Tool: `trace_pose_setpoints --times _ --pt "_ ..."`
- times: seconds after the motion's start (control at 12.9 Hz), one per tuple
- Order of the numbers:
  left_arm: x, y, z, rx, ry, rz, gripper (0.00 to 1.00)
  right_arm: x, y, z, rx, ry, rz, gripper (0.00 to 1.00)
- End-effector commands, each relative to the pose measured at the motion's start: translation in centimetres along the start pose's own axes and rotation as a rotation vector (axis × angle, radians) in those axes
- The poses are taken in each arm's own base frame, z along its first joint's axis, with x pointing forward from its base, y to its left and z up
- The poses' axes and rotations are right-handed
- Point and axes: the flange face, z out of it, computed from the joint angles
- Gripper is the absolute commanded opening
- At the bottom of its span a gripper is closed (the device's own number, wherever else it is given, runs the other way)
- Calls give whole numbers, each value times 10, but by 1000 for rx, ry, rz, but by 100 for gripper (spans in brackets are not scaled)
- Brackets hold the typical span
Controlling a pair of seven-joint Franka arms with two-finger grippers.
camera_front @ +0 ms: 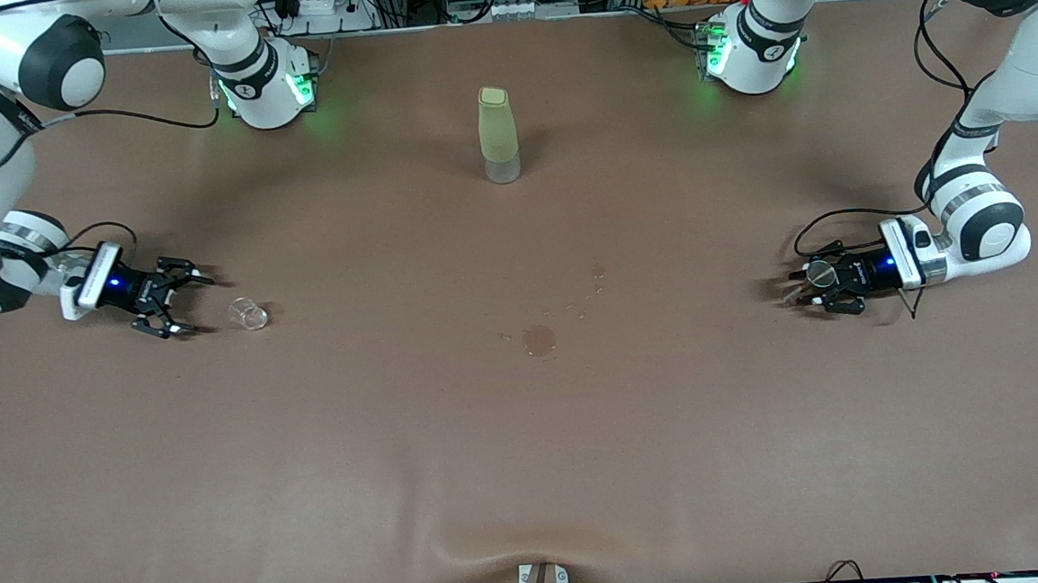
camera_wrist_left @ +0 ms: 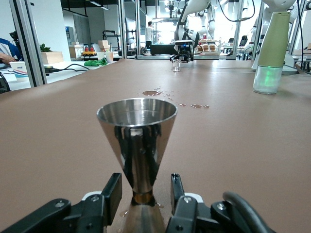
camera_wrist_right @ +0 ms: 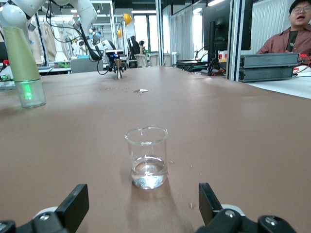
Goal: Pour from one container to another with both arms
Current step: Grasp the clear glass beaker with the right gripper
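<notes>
My right gripper should next take hold of the glass beaker by its side [camera_wrist_right: 148, 162], so that the glass beaker's open rim [camera_wrist_right: 146, 135] stays free for the pour.
A steel hourglass jigger [camera_wrist_left: 137, 145] stands on the brown table [camera_front: 529, 453] at the left arm's end. My left gripper [camera_wrist_left: 146, 187] is low around its waist, open, with a gap on each side; the same gripper [camera_front: 803, 288] and jigger [camera_front: 822, 275] show in the front view. At the right arm's end stands a small glass beaker [camera_wrist_right: 147, 158] holding a little clear liquid. My right gripper [camera_wrist_right: 142, 199] rests just short of it, wide open and holding nothing. The front view shows that gripper [camera_front: 191, 304] beside the beaker [camera_front: 248, 314].
A tall pale green bottle [camera_front: 498, 135] with a clear base stands mid-table near the robots' bases. Wet spill spots [camera_front: 539, 340] lie on the table's middle, nearer the front camera than the bottle. Cables trail by both wrists.
</notes>
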Motion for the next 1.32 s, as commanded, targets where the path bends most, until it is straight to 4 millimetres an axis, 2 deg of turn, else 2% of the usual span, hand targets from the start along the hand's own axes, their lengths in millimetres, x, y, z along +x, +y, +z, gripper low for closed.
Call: trace_pose_setpoints --times 0.0,0.39,0.54,0.7,0.86,1.01,1.24 --pt "-1 -6 -4 22 23 47 42 -20 -7 21 -24 54 -315 100" --pt "0 -6 -4 21 25 47 34 -25 -2 61 -36 96 -344 100" --pt "0 -6 -3 18 32 47 31 -27 0 70 -30 83 -353 100" --pt "1 -5 -3 13 43 42 21 -28 2 75 -40 77 -372 100" --pt "3 -7 -4 13 41 48 18 -28 3 90 -32 81 -382 100" --pt "3 -8 -4 8 39 49 0 -28 5 104 -37 92 -386 100" --pt "13 -17 -1 -10 51 66 0 -28 6 111 -38 90 -384 100"
